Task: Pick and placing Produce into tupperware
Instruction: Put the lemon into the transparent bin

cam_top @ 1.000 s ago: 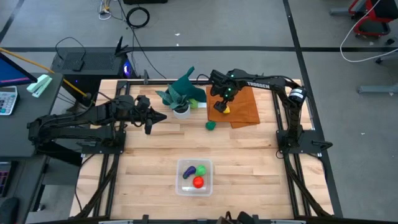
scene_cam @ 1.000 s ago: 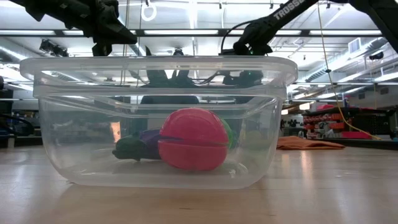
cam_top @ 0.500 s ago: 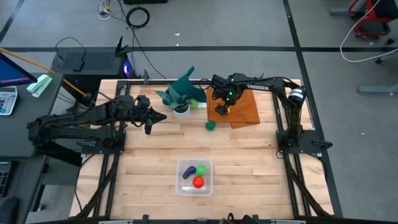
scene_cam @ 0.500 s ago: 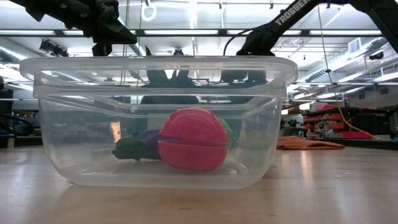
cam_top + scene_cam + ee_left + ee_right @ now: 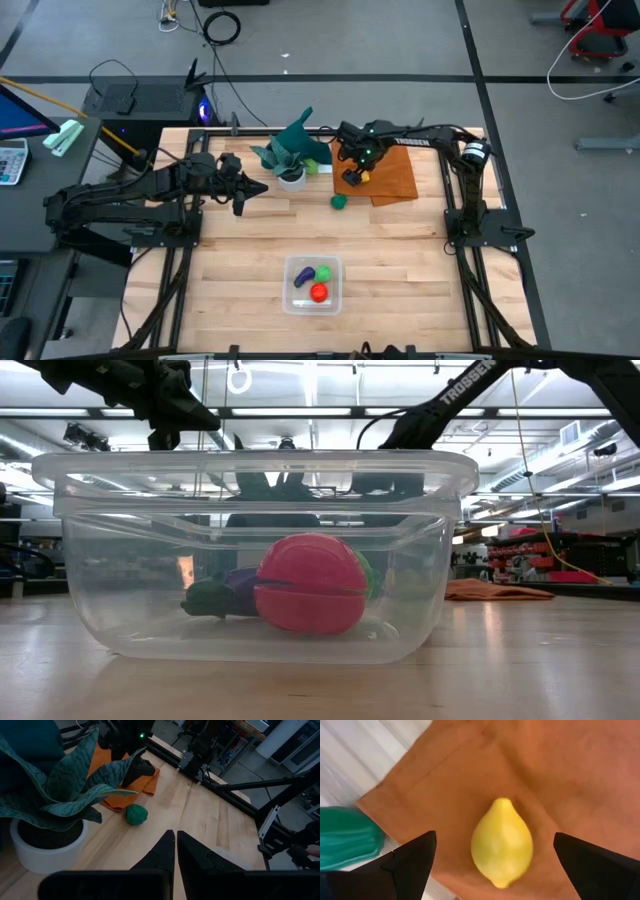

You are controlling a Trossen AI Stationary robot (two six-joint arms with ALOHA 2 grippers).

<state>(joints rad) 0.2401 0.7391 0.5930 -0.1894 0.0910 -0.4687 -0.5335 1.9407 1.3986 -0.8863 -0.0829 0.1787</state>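
Observation:
I will next use my right gripper to grab the yellow lemon by its wide round middle (image 5: 365,177), so that I can place the lemon in the tupperware (image 5: 313,284).
A yellow lemon-shaped piece of produce (image 5: 502,850) lies on the orange-brown cloth (image 5: 390,172) at the table's far right. My right gripper (image 5: 494,836) points down over it, open, one finger on either side and apart from it. A dark green piece (image 5: 340,201) rests on the wood just off the cloth's near left corner. The clear tupperware (image 5: 313,284) stands near the front edge and holds a red (image 5: 310,598), a purple (image 5: 303,278) and a light green piece (image 5: 323,272). My left gripper (image 5: 258,190) hovers shut at the left, near the plant.
A teal-leaved plant in a white pot (image 5: 291,155) stands at the far middle, between the two grippers and close to the cloth's left edge. Bare wood lies between the dark green piece and the tupperware.
My right gripper has sunk a little toward the yellow piece on the cloth, still pointing down. The produce and the tupperware have kept their places.

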